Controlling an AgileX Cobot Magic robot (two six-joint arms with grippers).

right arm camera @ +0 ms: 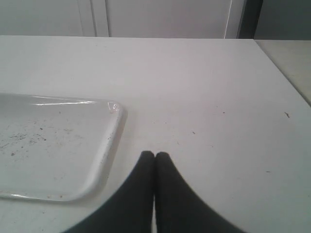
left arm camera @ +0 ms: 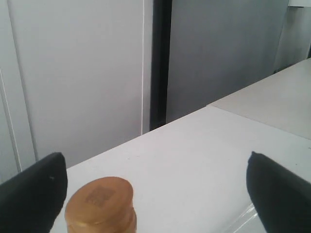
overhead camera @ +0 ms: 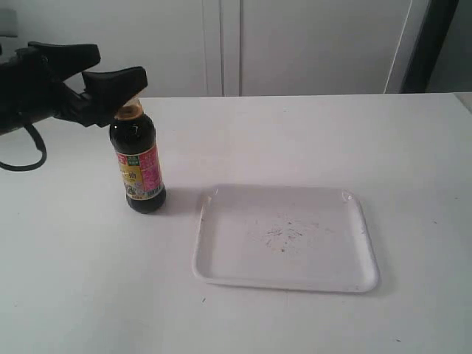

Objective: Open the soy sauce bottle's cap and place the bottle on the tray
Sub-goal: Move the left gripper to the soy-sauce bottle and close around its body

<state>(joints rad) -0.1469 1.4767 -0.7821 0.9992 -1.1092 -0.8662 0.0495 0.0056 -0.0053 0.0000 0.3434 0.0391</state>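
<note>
My left gripper grabs the soy sauce bottle by its labelled body next, so the cap stays free to open.
The soy sauce bottle stands upright on the white table, left of the tray, and does not touch it. Its golden-orange cap is closed. My left gripper is open wide at cap height, with the near finger right over the cap. In the left wrist view the cap sits close to one finger and far from the other; neither finger clearly touches it. My right gripper is shut on nothing, held up above the table away from the tray's rim. The exterior view does not show it.
White cabinet doors rise behind the table's far edge. The table's right edge shows in the right wrist view. The tray holds only dark specks. A black cable loops under the left arm.
</note>
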